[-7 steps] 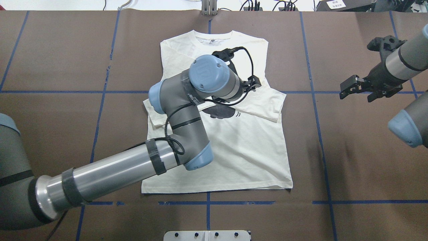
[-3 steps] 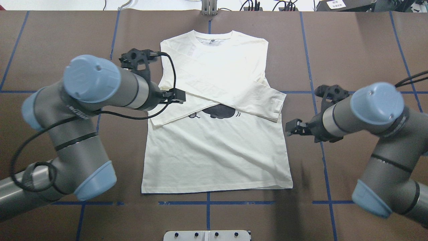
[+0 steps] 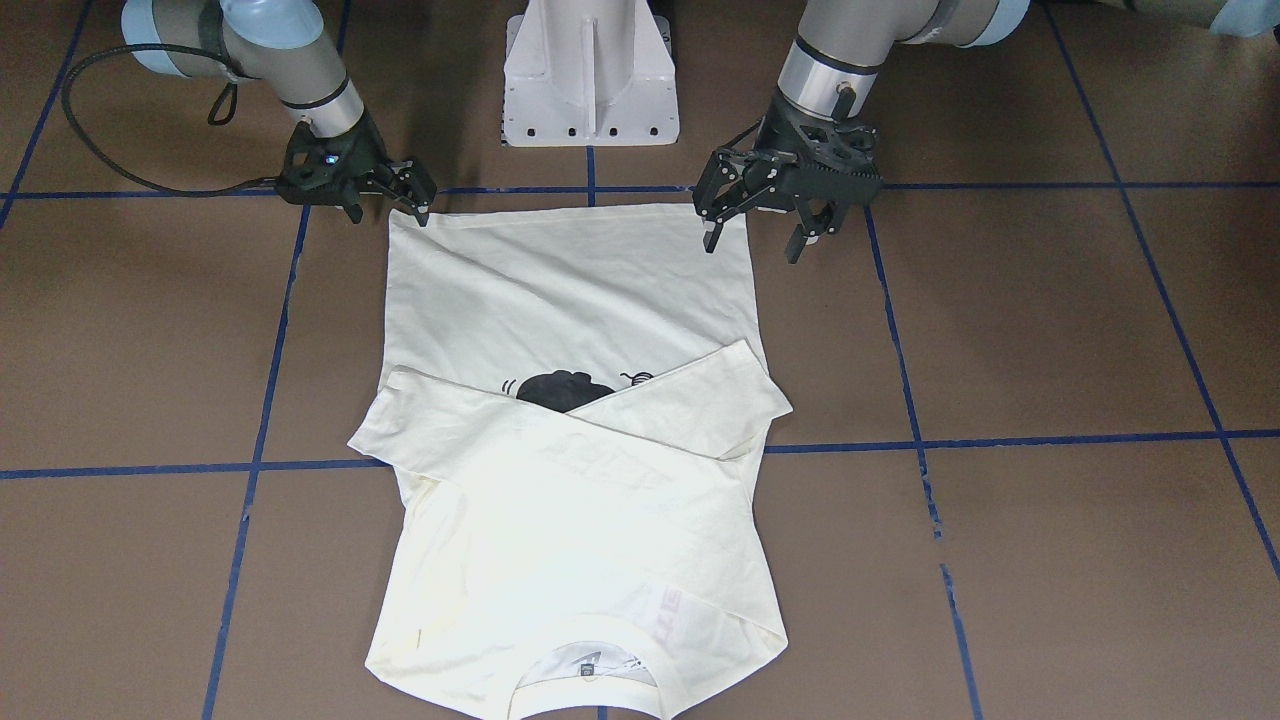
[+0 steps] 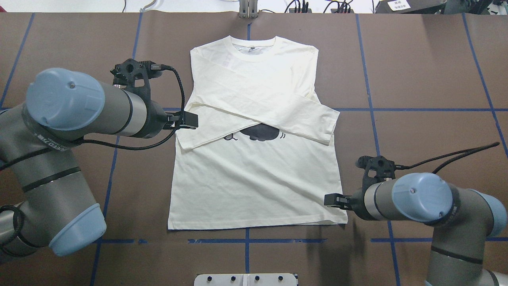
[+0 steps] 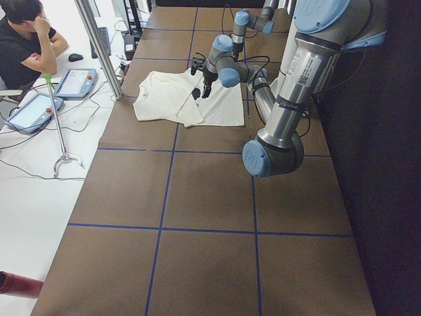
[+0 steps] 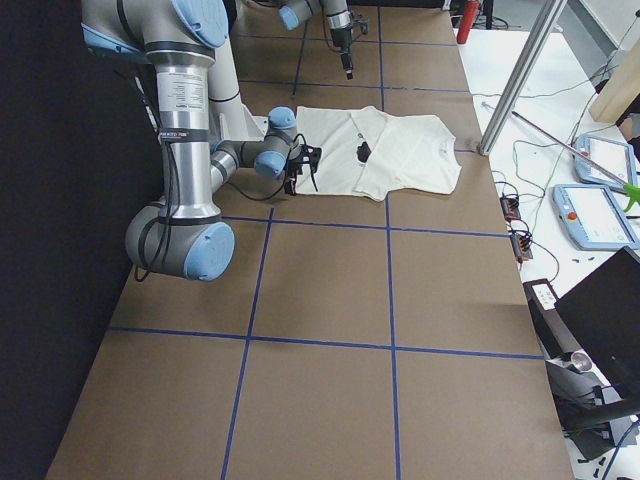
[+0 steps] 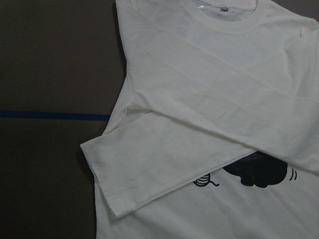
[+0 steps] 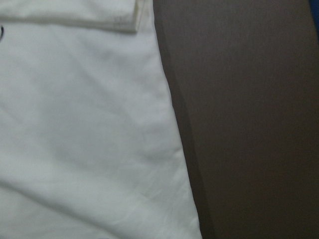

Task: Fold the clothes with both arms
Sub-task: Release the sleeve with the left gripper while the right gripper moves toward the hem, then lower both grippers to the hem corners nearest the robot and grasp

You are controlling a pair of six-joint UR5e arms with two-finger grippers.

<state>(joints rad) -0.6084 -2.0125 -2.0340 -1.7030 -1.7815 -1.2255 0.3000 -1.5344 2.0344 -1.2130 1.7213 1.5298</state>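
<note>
I need to fold the shirt's body up toward the collar (image 3: 585,630) next, so my right gripper should grab the cream T-shirt by its hem corner.
The cream long-sleeved T-shirt (image 4: 254,178) lies flat on the brown table, collar away from the robot. Both sleeves are folded across the chest and partly cover the black cat print (image 4: 260,133). My left gripper (image 4: 189,120) is open and empty, raised beside the shirt's left edge near the folded sleeve cuff; it also shows in the front view (image 3: 752,248). My right gripper (image 4: 329,200) is open and empty, at the shirt's right edge just above the hem corner, and shows in the front view (image 3: 388,212). The wrist views show the shirt and the table (image 7: 199,99) (image 8: 75,124), no fingers.
The white pedestal base (image 3: 590,75) stands just behind the hem. Blue tape lines (image 4: 416,109) grid the table. In the left side view a seated operator (image 5: 26,39), tablets and a metal pole (image 5: 99,46) are beyond the table's left edge.
My left arm has pulled back from over the shirt's chest to its left edge. My right arm has swung in from the far right down to the right hem corner.
</note>
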